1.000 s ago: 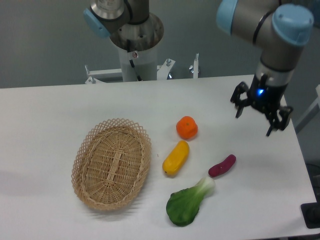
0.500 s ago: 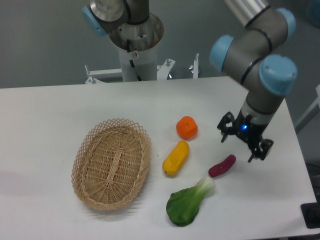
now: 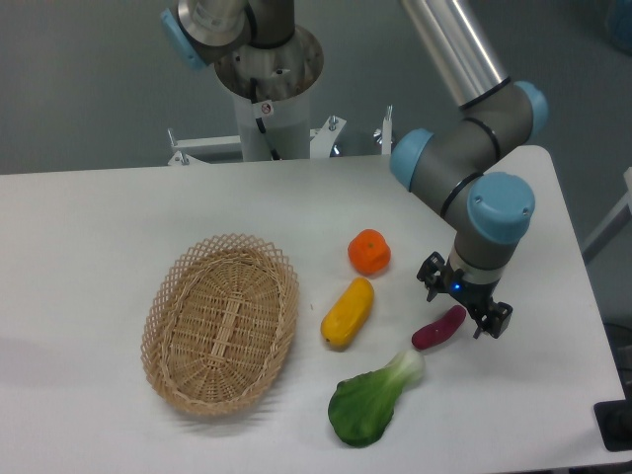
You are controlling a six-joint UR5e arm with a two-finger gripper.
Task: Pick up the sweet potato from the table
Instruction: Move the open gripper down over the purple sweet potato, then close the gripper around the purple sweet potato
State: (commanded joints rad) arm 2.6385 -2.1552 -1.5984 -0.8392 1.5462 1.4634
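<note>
My gripper grabs the sweet potato by its end farther from the leafy vegetable next, to pick it up.
The sweet potato is a small magenta-purple tuber lying on the white table, right of centre near the front. My gripper is open and hangs directly over the tuber's upper right end, one finger on each side of it. The fingertips are low, close to the table. The tuber's right tip is fully in view. I cannot tell whether the fingers touch it.
A yellow vegetable and an orange fruit lie left of the tuber. A green leafy vegetable lies just in front of it. A wicker basket stands at the left. The arm's base is behind the table.
The gripper has moved left and down from the table's right side to just over the sweet potato. The objects on the table have not moved.
</note>
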